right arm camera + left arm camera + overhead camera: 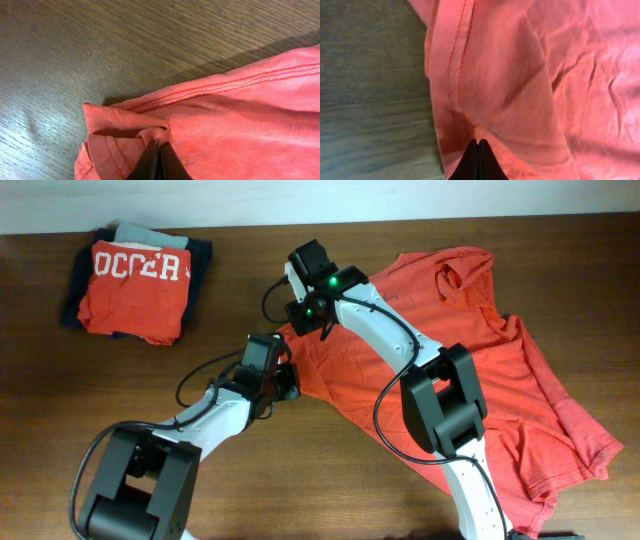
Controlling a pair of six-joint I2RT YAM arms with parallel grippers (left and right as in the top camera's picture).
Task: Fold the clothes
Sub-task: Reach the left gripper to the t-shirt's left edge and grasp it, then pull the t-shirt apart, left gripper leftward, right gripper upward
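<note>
The T-shirt's bunched fold (285, 332) is low between the robot's fingers and its hemmed edge lies flat on the wooden tabletop, so the right gripper should now let go of the T-shirt.
The coral-red T-shirt (470, 350) lies rumpled over the right half of the table, collar at the far side. My right gripper (297, 320) is at the shirt's left corner. In the right wrist view it (159, 147) is shut on a bunched fold of the hemmed edge (125, 145). My left gripper (287, 383) is at the shirt's near-left edge. In the left wrist view it (478, 146) is shut, its tips pinching the fabric (530, 75) just inside a stitched hem. The chest logo and hem label are hidden.
A stack of folded clothes (135, 275), topped by a red shirt with white letters over dark navy and grey pieces, sits at the far left. Bare wooden table (230, 480) shows left of and in front of the shirt.
</note>
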